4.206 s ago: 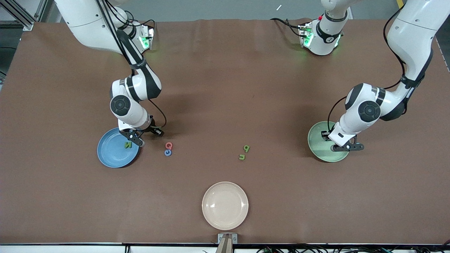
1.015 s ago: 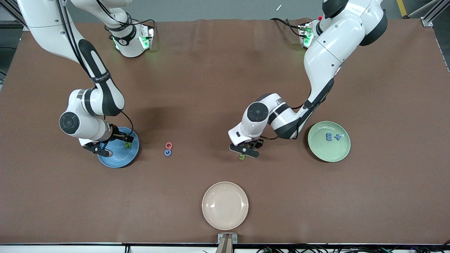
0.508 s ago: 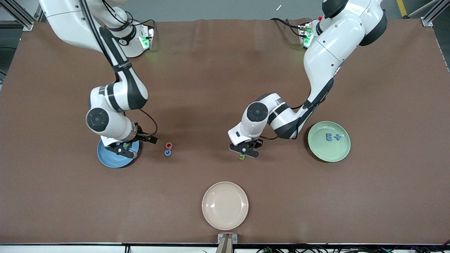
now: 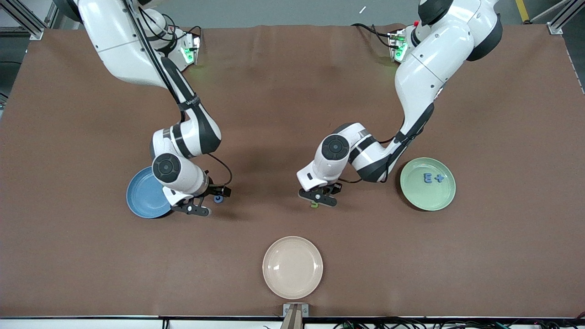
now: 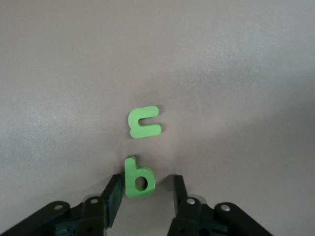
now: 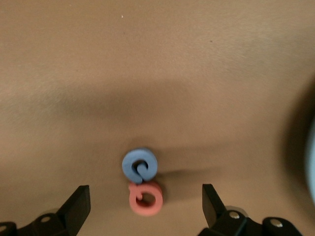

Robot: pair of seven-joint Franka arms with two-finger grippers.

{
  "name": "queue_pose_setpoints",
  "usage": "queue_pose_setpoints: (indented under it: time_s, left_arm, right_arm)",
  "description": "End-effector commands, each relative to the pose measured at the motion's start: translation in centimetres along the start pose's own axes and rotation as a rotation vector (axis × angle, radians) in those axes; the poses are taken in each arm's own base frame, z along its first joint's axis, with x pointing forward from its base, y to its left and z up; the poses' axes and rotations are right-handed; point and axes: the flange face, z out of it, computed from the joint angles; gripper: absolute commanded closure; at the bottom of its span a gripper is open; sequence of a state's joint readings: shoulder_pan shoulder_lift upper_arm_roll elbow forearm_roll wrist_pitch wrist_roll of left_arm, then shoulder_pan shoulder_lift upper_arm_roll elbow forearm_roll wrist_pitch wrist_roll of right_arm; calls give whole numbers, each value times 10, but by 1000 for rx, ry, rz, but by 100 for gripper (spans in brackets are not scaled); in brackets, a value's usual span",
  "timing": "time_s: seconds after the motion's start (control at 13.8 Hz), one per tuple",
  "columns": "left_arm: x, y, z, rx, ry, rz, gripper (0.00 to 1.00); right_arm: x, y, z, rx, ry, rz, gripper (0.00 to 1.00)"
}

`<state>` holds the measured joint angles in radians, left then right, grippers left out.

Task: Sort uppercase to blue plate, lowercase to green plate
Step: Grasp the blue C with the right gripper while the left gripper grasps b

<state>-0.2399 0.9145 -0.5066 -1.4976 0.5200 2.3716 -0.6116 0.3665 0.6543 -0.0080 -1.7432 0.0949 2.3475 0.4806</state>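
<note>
The uppercase letter belongs on the blue plate (image 4: 139,196), so next my right gripper will grab the blue G by its curved outer edge (image 4: 218,199).
My left gripper (image 5: 146,183) is down at the table, and the green q-shaped lowercase letter (image 5: 139,178) lies between its open fingers. One finger is almost against the letter and a gap shows at the other. The green u-shaped letter (image 5: 143,123) lies just past it (image 4: 314,205). My right gripper (image 6: 145,192) hangs wide open over the red-pink Q (image 6: 145,198), with the blue G touching the Q. The blue plate (image 4: 139,196) is partly covered by the right arm. The green plate (image 4: 427,198) holds a blue E-shaped piece (image 4: 428,178) and a blue + piece (image 4: 439,178).
A cream plate (image 4: 292,267) sits near the table's front edge, in the middle. The brown table mat (image 4: 292,91) stretches between the two arms' bases.
The right arm swung from over the blue plate to over the Q and G, its fingers at their widest. The left gripper's fingers narrowed around the green q-shaped letter.
</note>
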Motion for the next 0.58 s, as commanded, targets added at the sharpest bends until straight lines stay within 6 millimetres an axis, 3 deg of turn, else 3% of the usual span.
queue_pose_setpoints:
  time_s: [0.0,0.22,0.51]
  left_arm:
    - [6,3,2,-7,5,6,56]
    - [7,1,5,-5,1,3,61]
    - [8,-3,5,5,5,1,76]
  right_arm:
    - [6,-3,4,-3,18,-19,1]
    - [11,-6,13,6,40,-21,7]
    - [10,-5,18,6,36,-18,28]
